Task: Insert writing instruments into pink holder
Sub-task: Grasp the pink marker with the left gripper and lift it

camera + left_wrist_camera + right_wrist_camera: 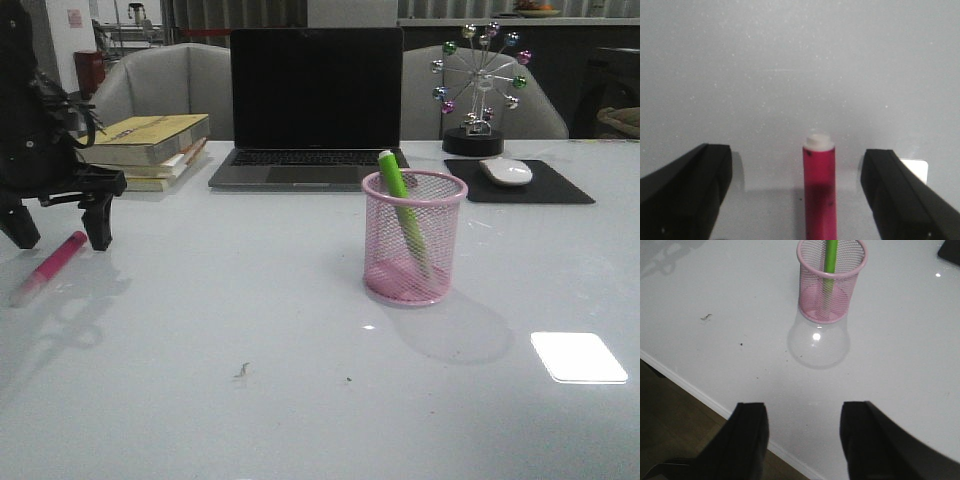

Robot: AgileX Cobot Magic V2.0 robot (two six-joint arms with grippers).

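Observation:
My left gripper closes on the magenta highlighter next: the fingers straddle the highlighter low at the table, so closing now would catch the highlighter.
The pink mesh holder stands upright mid-table, and the green highlighter leans inside it; both also show in the right wrist view, the holder and the highlighter. The magenta highlighter lies flat on the table at the far left. My left gripper hangs open just above it, a finger on either side; in the left wrist view the highlighter lies between the spread fingers, touching neither. My right gripper is open and empty over the table's near edge, out of the front view.
An open laptop sits at the back centre, stacked books to its left. A mouse on a black pad and a ferris-wheel ornament are at the back right. The table's front edge runs close under my right gripper.

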